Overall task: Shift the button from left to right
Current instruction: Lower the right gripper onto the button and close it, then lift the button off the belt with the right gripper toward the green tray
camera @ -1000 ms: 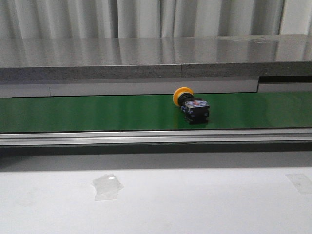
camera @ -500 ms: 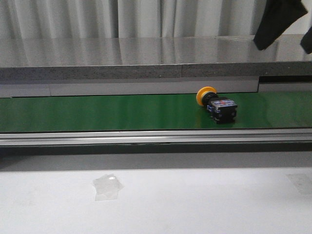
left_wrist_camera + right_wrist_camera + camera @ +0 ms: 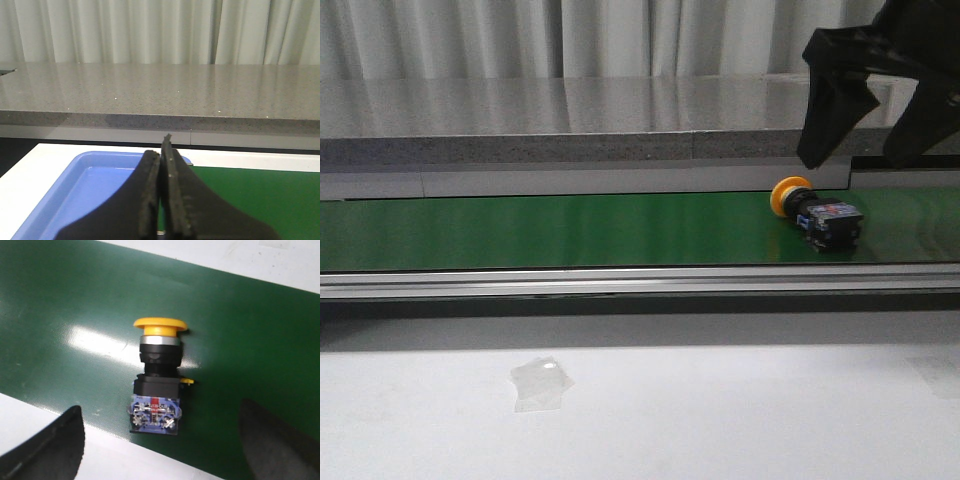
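My right gripper's fingers are above the button's dark body (image 3: 829,222), so they should go lower first, then close on the button.
The button (image 3: 817,212) lies on its side on the green belt (image 3: 520,230) at the right, orange-yellow head pointing left and back. My right gripper (image 3: 855,160) hangs open just above it, one finger on each side. In the right wrist view the button (image 3: 156,385) lies between the two wide-apart fingertips of the right gripper (image 3: 160,412), untouched, with its blue and red terminal end near the belt's edge. My left gripper (image 3: 162,150) is shut on nothing, over the edge of a blue tray (image 3: 75,190). It is out of the front view.
A grey stone ledge (image 3: 570,125) runs behind the belt, and a metal rail (image 3: 620,282) runs along its front. The white table (image 3: 720,410) in front carries a piece of clear tape (image 3: 540,382). Curtains hang at the back.
The button has travelled rightward along the belt. My right gripper has come down from the upper right and now straddles it, open.
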You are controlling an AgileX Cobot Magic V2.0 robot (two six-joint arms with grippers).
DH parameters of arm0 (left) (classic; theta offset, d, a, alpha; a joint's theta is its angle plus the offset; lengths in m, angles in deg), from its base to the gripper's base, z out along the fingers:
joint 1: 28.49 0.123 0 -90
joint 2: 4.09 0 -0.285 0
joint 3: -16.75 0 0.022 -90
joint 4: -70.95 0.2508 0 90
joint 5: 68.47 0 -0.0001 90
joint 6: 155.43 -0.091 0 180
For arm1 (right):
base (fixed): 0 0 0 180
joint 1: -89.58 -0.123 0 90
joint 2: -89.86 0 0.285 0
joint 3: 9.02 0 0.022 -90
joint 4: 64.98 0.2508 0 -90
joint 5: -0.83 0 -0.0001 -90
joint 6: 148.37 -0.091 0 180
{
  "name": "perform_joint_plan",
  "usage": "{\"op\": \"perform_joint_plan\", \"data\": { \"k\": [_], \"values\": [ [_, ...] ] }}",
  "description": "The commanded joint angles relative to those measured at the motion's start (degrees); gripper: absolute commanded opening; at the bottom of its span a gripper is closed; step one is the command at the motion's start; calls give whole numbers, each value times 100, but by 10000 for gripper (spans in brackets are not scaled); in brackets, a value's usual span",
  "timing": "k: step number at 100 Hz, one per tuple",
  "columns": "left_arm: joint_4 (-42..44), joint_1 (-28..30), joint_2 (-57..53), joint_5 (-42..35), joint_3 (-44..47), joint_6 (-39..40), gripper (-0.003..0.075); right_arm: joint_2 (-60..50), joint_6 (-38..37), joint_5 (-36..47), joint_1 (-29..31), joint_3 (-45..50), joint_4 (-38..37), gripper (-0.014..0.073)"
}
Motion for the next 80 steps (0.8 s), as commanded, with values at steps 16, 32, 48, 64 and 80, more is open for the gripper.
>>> {"op": "perform_joint_plan", "data": {
  "k": [16,32,48,64,80],
  "values": [
    [-40,-33,113,-508,-205,18,-20,96,96,216,0,-181,-138,612],
    [-40,-33,113,-508,-205,18,-20,297,96,266,0,-181,-226,608],
    [-40,-33,113,-508,-205,18,-20,473,11,233,18,-181,-266,456],
    [-40,-33,113,-508,-205,18,-20,493,-115,120,18,-181,-289,239],
    [-40,-33,113,-508,-205,18,-20,493,-184,-54,25,-181,-397,121]
  ]
}}
